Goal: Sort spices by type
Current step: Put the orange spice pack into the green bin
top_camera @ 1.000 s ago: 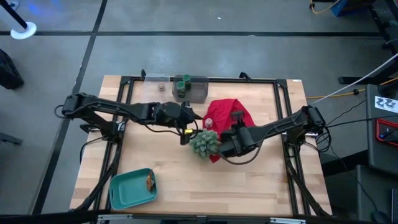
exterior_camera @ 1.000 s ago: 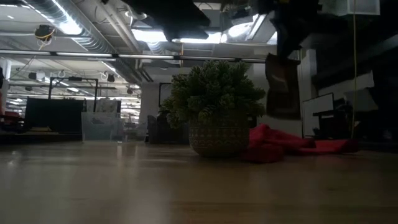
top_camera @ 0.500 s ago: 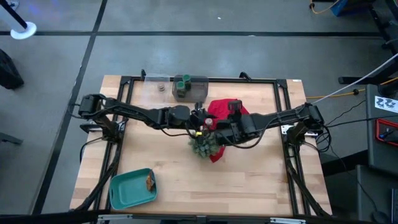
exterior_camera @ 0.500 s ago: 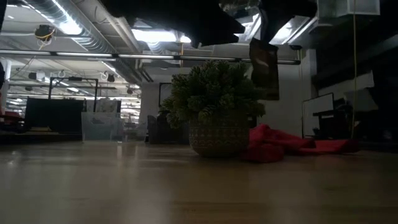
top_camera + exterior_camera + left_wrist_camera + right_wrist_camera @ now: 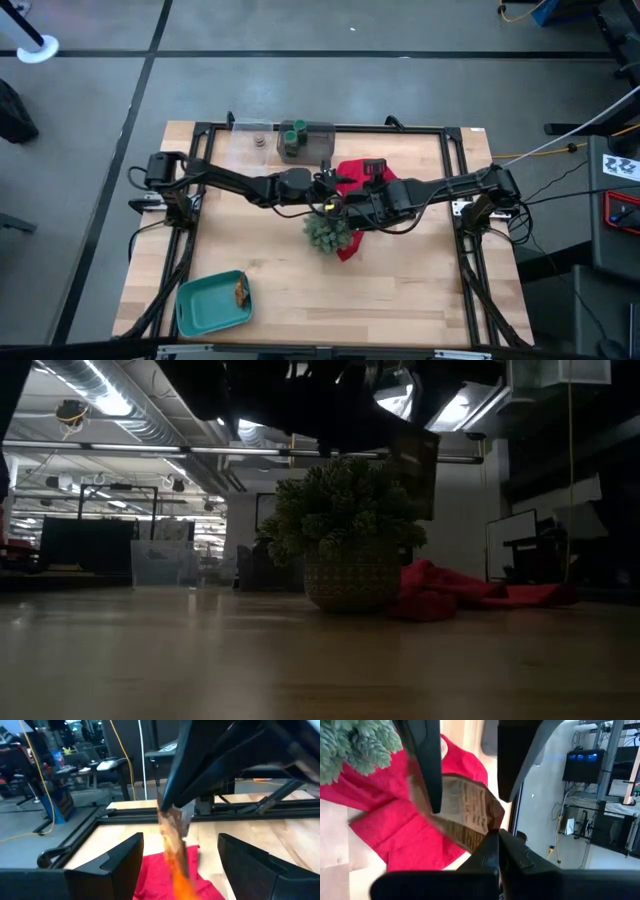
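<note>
My left gripper grabs the packet by its orange section (image 5: pixel 175 855) next, to sort the packet into the teal tray.
My right gripper (image 5: pixel 498 834) is shut on a small flat brown-and-orange spice packet (image 5: pixel 465 815), held in the air over the red cloth (image 5: pixel 362 180) beside the spiky green plant (image 5: pixel 328 232). The packet also shows in the low view (image 5: pixel 416 470), above the plant. My left gripper (image 5: pixel 180 840) is open, with one finger on either side of the hanging packet (image 5: pixel 175 837); it does not plainly touch it. Another brown packet (image 5: pixel 241 292) lies in the teal tray (image 5: pixel 200 310). Green-lidded jars (image 5: pixel 293 135) stand in a clear box at the far edge, with a tan jar (image 5: pixel 259 140) in the box beside it. My right gripper pinches the packet's upper end (image 5: pixel 172 812) between its two fingers, which slant down from the table's right side. The packet hangs below the fingers, lifted clear of the cloth and the plant.
The potted plant stands on the table mid-way, right under both grippers, with the crumpled red cloth (image 5: pixel 450 595) beside it. The teal tray sits at the near left corner. Bare wood lies on the near half of the table (image 5: pixel 400 300).
My right gripper has carried the packet up and toward the table's left, from beside the plant to above it. My left gripper has gone toward the table's right to meet it and now has its open fingers around the hanging packet.
</note>
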